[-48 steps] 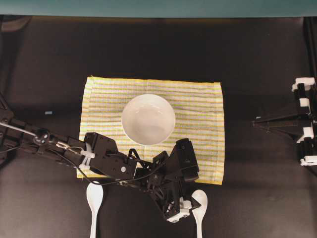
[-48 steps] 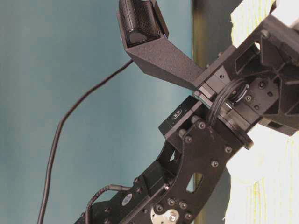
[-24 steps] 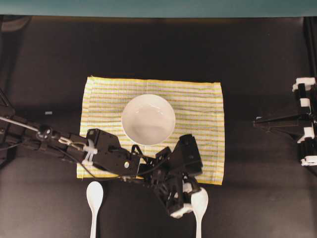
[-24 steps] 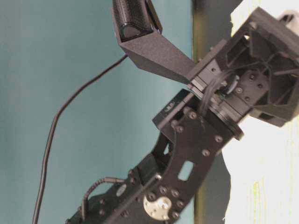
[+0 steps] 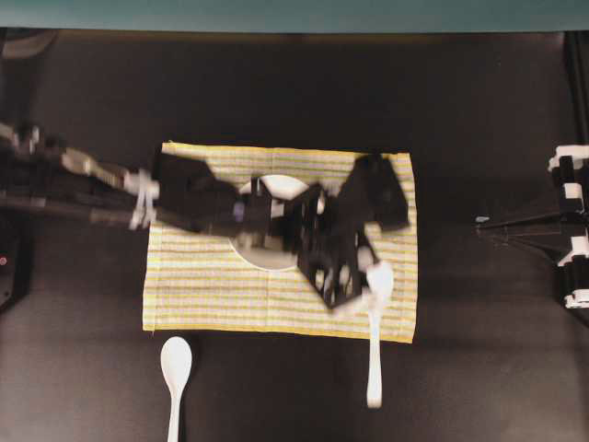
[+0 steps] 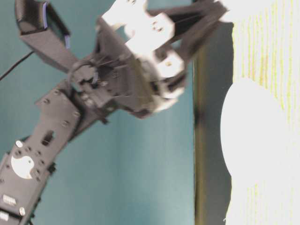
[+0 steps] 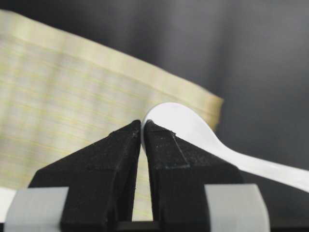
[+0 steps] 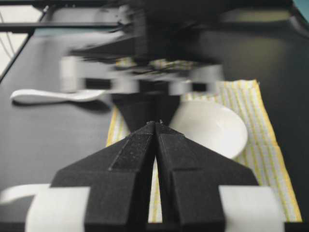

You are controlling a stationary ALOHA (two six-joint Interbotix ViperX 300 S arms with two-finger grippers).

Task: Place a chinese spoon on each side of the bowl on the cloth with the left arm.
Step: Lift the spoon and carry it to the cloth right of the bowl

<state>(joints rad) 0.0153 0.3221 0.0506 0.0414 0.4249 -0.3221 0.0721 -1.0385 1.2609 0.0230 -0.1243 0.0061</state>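
The spoon is above the striped cloth (image 5: 198,285), with its handle (image 5: 375,364) past the front edge of the cloth, so my left gripper needs to keep holding the spoon. It should move about 13 cm across, farther onto the cloth beside the bowl, and lower about 7 cm before it's time to let go of the spoon.
My left gripper (image 5: 363,284) is shut on the rim of a white chinese spoon (image 5: 374,341). It holds the spoon in the air over the right part of the striped yellow cloth (image 5: 198,285), with the handle reaching past the cloth's front edge. In the left wrist view the black fingertips (image 7: 133,133) pinch the spoon (image 7: 193,129) above the cloth (image 7: 72,92). The left arm (image 5: 198,198) lies across the white bowl (image 5: 276,187) and hides most of it. A second spoon (image 5: 175,368) lies on the table in front of the cloth's left corner. My right gripper (image 5: 480,221) is shut and holds nothing.
The right arm (image 5: 566,230) rests at the table's right edge. From the right wrist view the bowl (image 8: 212,126) sits on the cloth (image 8: 268,159), with the far spoon (image 8: 48,95) on dark table beyond it. Bare black table surrounds the cloth.
The left gripper closed on the right spoon. It then lifted the spoon and carried it back from the table's front to above the cloth, right of the bowl. The right arm stayed still.
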